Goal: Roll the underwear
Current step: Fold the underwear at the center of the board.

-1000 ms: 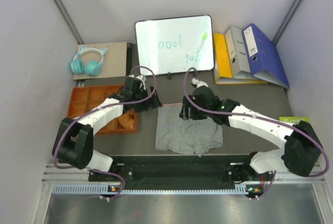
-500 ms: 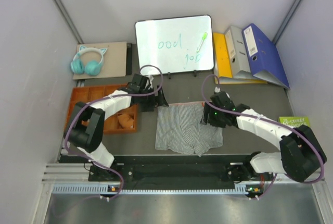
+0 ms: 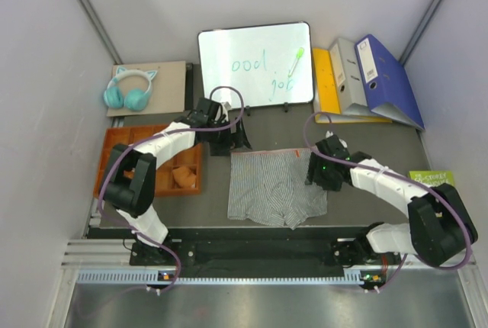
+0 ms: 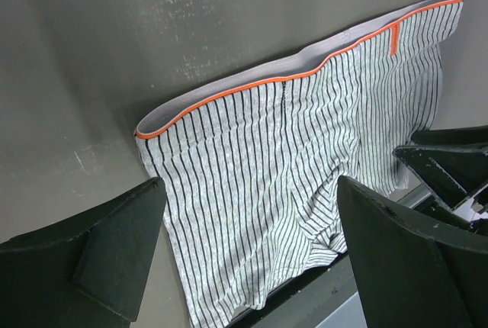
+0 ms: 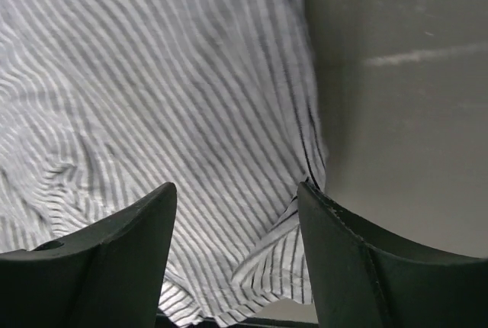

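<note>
The robot's left gripper needs to grab the striped boxer shorts (image 3: 274,187) next, at the waistband corner nearest the orange tray. Then the robot will fold that side of the shorts across for rolling.
The grey-and-white striped boxer shorts (image 3: 274,187) lie spread flat in the middle of the table, the orange-trimmed waistband (image 4: 297,76) on the far side. The rust-orange briefs (image 3: 183,178) sit bunched in a compartment of the orange tray (image 3: 126,149). My left gripper (image 3: 232,141) hovers just past the waistband's left corner; in the left wrist view it (image 4: 250,183) is open over the striped cloth, gripping nothing. My right gripper (image 3: 316,175) is over the shorts' right edge (image 5: 309,137), its jaws (image 5: 236,187) open with the cloth below them.
A whiteboard (image 3: 255,65) with a green marker (image 3: 296,59) leans at the back. Teal headphones (image 3: 128,90) rest on a cardboard sheet at the back left. Yellow, grey and blue binders (image 3: 366,80) lie at the back right. A green book (image 3: 431,178) is at the right edge.
Both grippers have moved to the right: the left slightly, still near the far left corner, the right farther, out to the right edge. The waistband now lies straight and uncovered.
</note>
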Available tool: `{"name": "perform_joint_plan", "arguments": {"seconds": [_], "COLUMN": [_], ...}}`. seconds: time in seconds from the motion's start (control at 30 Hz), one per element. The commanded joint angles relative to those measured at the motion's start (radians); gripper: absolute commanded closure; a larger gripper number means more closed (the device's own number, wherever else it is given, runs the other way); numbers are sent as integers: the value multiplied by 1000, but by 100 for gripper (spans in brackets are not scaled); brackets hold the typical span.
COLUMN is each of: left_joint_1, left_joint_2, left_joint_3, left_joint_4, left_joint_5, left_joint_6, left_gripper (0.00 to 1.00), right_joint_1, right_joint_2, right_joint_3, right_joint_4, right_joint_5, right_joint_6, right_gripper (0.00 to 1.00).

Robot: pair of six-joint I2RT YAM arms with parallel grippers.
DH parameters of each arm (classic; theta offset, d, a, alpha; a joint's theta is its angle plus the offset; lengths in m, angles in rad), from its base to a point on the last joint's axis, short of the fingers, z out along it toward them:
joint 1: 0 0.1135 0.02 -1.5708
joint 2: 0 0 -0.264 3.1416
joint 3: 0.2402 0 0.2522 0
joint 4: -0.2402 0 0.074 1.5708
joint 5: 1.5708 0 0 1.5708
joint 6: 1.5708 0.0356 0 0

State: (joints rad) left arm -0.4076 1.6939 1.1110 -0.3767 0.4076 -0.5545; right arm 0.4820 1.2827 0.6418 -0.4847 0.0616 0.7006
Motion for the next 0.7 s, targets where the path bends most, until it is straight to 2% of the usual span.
{"name": "perform_joint_plan", "arguments": {"seconds": [0.0,0.13,0.3,0.4,0.53,0.67], "left_joint_1": [-4,-4,-4,-4,-4,-8], "left_joint_2": [-2,-52,-73,-51,-4,16], "left_joint_3": [-13,-31,-36,-24,-7,-8], "left_joint_4": [-1,-8,-22,-31,-47,-51], "left_joint_5": [33,2,-24,-47,-95,-148], "left_joint_6": [8,25,45,48,51,54], "left_gripper": [3,2,2,3,16,26], "right_joint_1": [-67,-135,-135,-129,-18,123], "right_joint_2": [-46,-54,-105,-161,-213,-184], "right_joint_3": [26,-1,54,94,113,114], "right_joint_4": [-92,-118,-221,-235,-194,-134], "right_joint_5": [57,44,132,106,73,55], "right_joint_6": [-1,-13,-35,-58,-13,62], "right_gripper": [33,33,32,37,39,40]}}
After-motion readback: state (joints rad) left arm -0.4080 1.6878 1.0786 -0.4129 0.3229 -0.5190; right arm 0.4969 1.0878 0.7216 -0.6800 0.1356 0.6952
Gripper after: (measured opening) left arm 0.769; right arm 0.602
